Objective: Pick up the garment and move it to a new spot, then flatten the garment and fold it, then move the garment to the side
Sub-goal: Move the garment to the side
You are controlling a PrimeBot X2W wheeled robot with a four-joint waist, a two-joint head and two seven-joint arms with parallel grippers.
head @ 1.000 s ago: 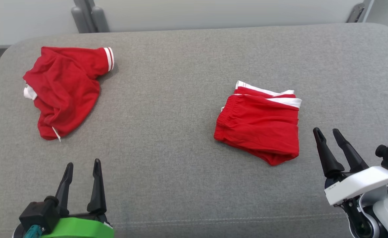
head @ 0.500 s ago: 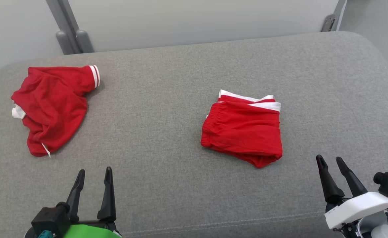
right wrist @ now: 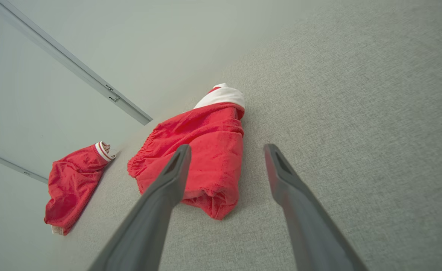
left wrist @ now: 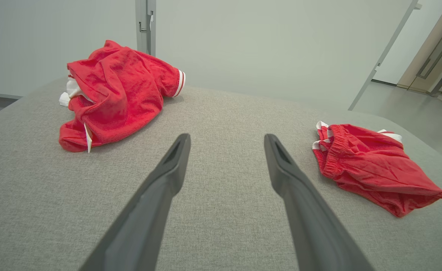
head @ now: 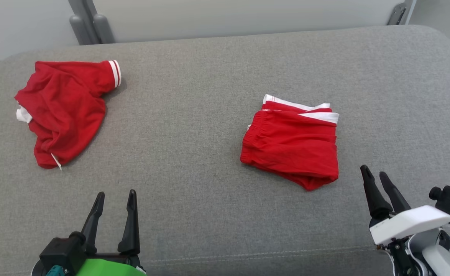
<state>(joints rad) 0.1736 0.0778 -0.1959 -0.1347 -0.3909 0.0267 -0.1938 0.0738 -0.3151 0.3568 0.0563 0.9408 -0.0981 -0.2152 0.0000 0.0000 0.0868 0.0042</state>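
The fold [head: 335,154] opposite the garment's waistband is a rounded edge that stands up while the rest lies flat, so my right gripper needs to pick up the folded garment [head: 292,147] there next.
Two red garments lie on a grey padded surface [head: 209,96]. A crumpled red garment [head: 66,107] with white-striped cuff lies at the far left, also in the left wrist view [left wrist: 115,94] and the right wrist view [right wrist: 74,184]. A folded red garment [head: 292,147] with an elastic waistband and white trim lies right of centre, seen again in the left wrist view [left wrist: 371,165] and the right wrist view [right wrist: 202,150]. My left gripper [head: 117,192] [left wrist: 227,136] stands open at the near edge, holding nothing. My right gripper [head: 372,170] [right wrist: 227,146] is open and holds nothing, just right of the folded garment's near corner.
A stitched seam [head: 248,255] runs along the surface's near edge. Behind the far edge stand a pale wall panel and grey metal posts [head: 91,23]. Bare grey fabric lies between the two garments [head: 179,126] and to the right of the folded one [head: 401,96].
The whole head picture has shifted, so the camera moved. Both garments lie as before. Both grippers stay open near the front edge.
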